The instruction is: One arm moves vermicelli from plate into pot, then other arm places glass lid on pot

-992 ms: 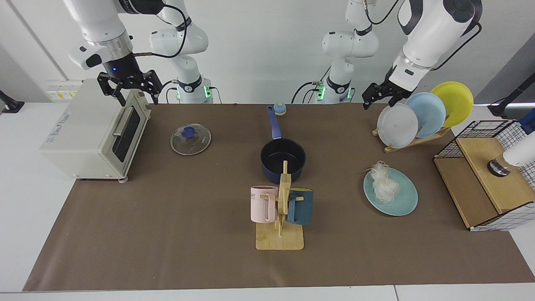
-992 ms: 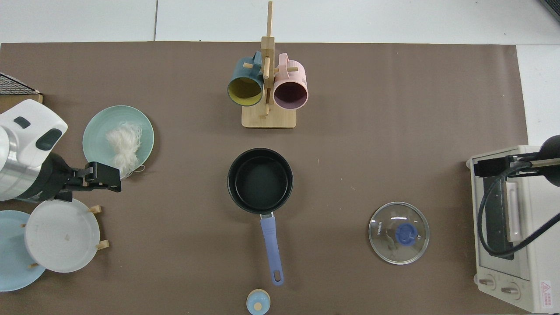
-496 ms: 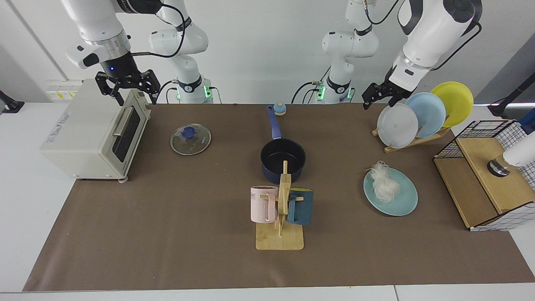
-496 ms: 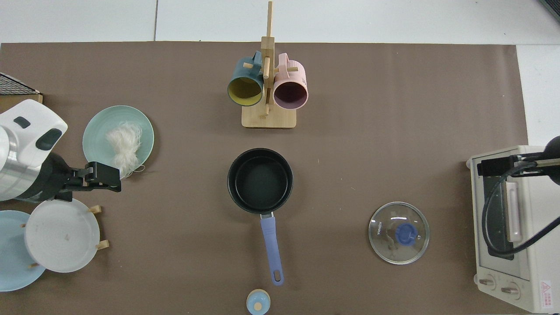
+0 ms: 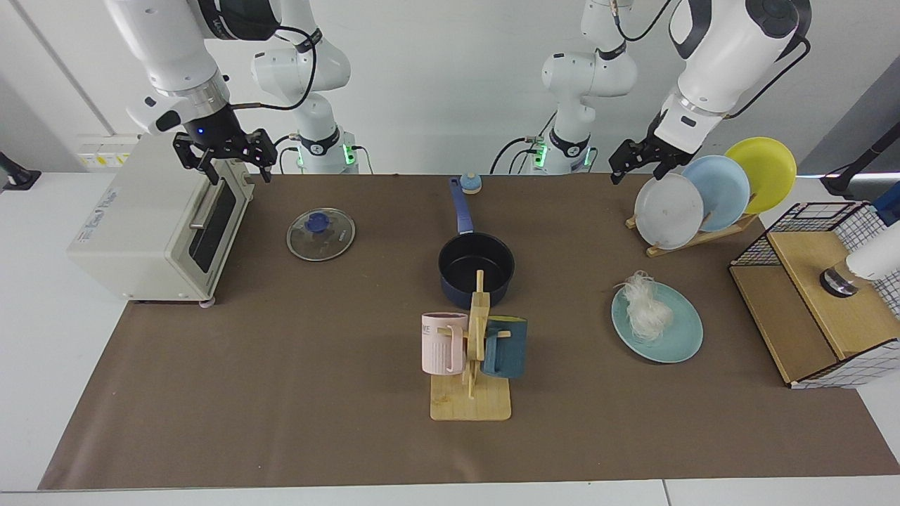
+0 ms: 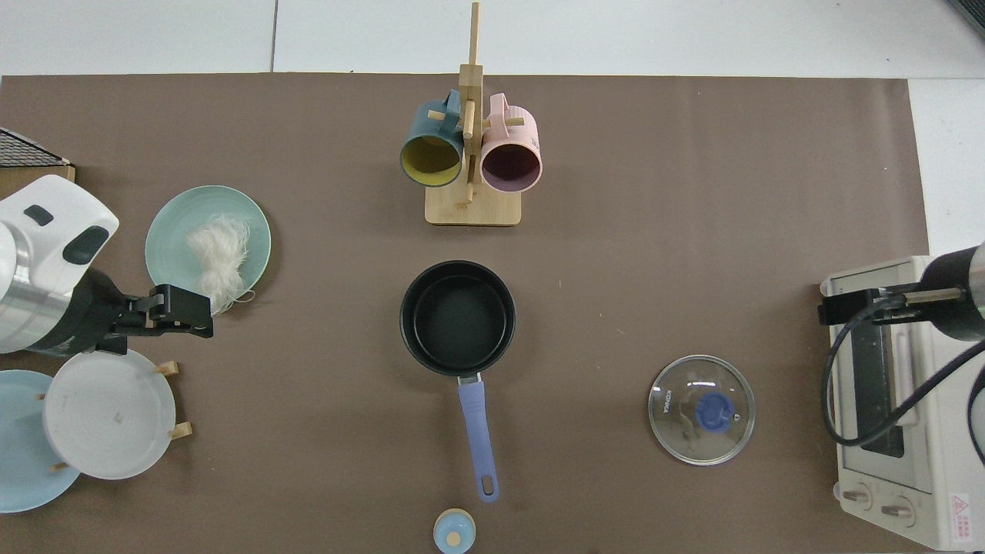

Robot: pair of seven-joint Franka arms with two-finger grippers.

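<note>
My left gripper is going to pinch the top of the clump [image 5: 645,295] next, because its wispy top [image 5: 640,283] stands up. Then it can move the vermicelli into the pot.
The vermicelli [image 5: 643,309] [image 6: 218,258] lies as a white wispy clump on the teal-green plate [image 5: 680,336] [image 6: 171,231]. The dark navy pot [image 5: 476,267] [image 6: 457,317] stands mid-table, nothing in it, its blue handle pointing toward the arm bases. The glass lid [image 5: 320,234] [image 6: 701,409] with a blue knob lies flat between the pot and the toaster. My left gripper [image 5: 636,165] [image 6: 183,312] hangs open in the air beside the plate rack, behind the teal plate. My right gripper [image 5: 226,167] is open above the toaster's front top edge, holding nothing.
A white toaster oven [image 5: 151,218] sits at one end of the mat. A wooden mug tree [image 5: 472,351] with a pink and a dark teal mug stands just in front of the pot. A rack [image 5: 703,235] with grey, light blue and yellow plates and a wire-and-wood basket [image 5: 815,295] stand by the teal plate.
My right gripper has shifted a little off the toaster's top toward the lid side and slightly lower. The left arm and all objects have stayed put.
</note>
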